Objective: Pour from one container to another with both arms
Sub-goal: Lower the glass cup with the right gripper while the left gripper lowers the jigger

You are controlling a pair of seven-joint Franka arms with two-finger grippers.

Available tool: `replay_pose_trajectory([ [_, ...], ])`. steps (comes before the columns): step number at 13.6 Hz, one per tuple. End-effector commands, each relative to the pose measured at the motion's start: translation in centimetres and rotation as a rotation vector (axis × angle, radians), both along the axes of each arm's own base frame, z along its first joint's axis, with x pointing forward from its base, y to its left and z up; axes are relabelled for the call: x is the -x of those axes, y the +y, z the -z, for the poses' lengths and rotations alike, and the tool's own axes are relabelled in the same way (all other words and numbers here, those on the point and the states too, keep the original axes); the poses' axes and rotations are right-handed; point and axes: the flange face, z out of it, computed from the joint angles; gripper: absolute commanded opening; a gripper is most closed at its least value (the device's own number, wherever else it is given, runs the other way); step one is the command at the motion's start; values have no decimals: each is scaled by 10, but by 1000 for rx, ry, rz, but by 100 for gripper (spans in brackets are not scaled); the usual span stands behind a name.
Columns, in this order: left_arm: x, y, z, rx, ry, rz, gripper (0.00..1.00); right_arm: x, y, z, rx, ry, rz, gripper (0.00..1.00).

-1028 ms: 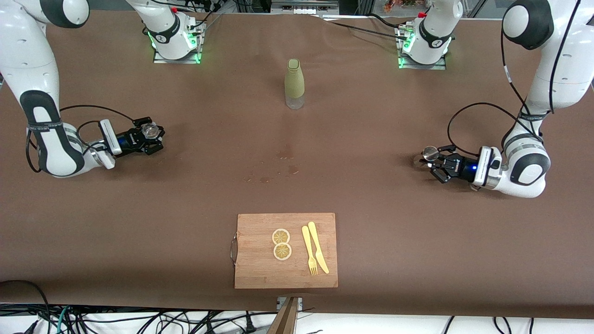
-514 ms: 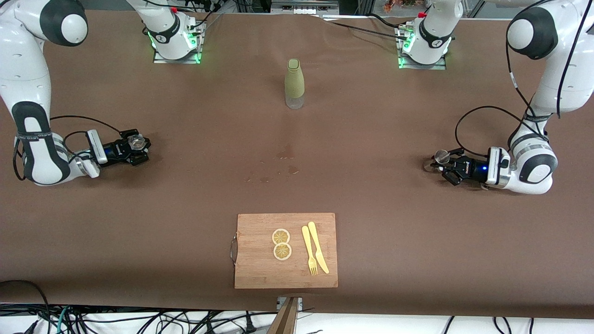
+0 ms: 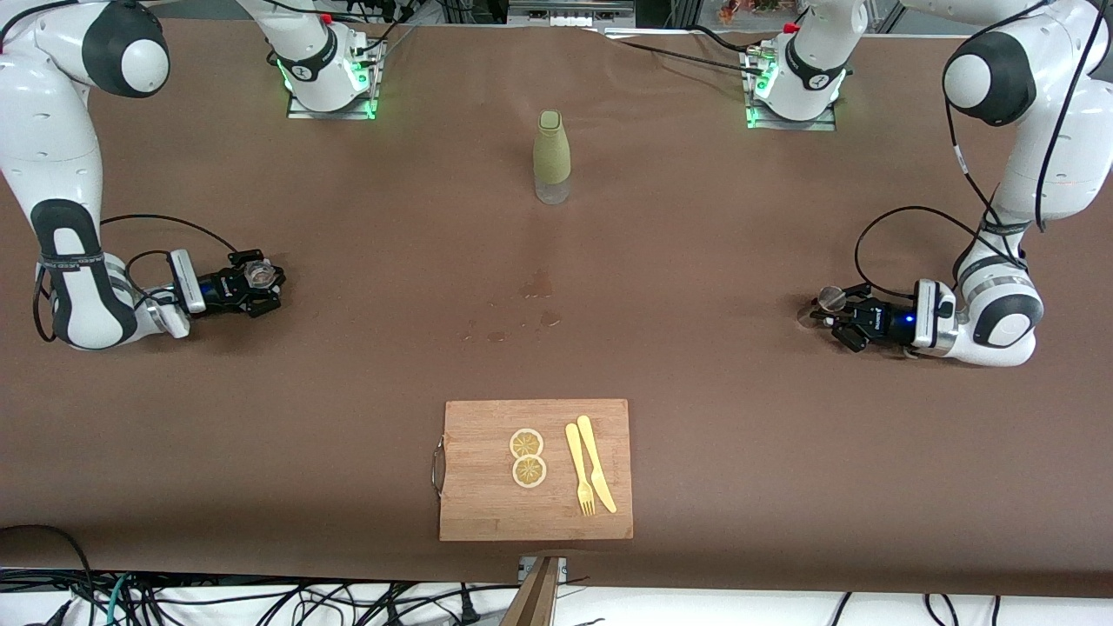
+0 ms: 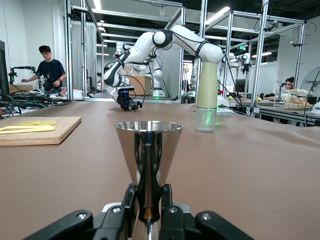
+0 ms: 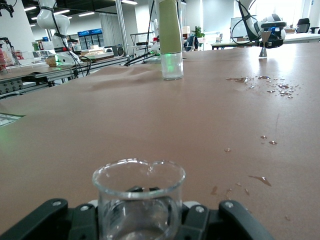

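Note:
The steel jigger's base is low on the brown tabletop in the front view, so it is time for my left gripper to let go of the jigger.
The small clear glass [image 3: 258,275] stands upright in my right gripper [image 3: 258,287], which is shut on it low over the table at the right arm's end. In the right wrist view the glass [image 5: 138,197] fills the space between the jaws of the right gripper [image 5: 138,222]. The steel jigger [image 3: 830,299] is upright in my left gripper [image 3: 833,313], low over the table at the left arm's end. In the left wrist view the left gripper [image 4: 148,200] pinches the jigger [image 4: 149,145] at its narrow waist.
A tall green-sleeved bottle [image 3: 551,156] stands mid-table near the bases. Wet drops [image 3: 522,313] dot the middle. A wooden cutting board [image 3: 487,513] with two lemon slices [image 3: 527,457], a yellow fork [image 3: 578,469] and a yellow knife [image 3: 596,462] lies near the front edge.
Both grippers have drawn outward toward their own ends of the table and sunk lower, each still holding its vessel upright.

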Motion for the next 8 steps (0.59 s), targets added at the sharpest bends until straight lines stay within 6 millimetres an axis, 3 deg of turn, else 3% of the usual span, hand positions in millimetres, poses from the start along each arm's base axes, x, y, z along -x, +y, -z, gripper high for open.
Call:
replay_pose_trajectory([
  [1, 1, 2, 6, 4, -18, 39, 48, -2, -10, 8, 18, -15, 19, 43],
  [2, 1, 2, 6, 4, -18, 40, 99, -2, -9, 8, 18, -15, 18, 51],
  [3, 1, 2, 6, 3, -15, 40, 100, -3, -10, 7, 16, -25, 16, 52],
  [6, 0, 18, 1, -51, 0, 43, 100, -3, -18, 3, 26, -28, 19, 70],
  [8, -3, 40, -9, -147, 69, 82, 100, -9, -26, -3, 42, -45, 21, 95],
])
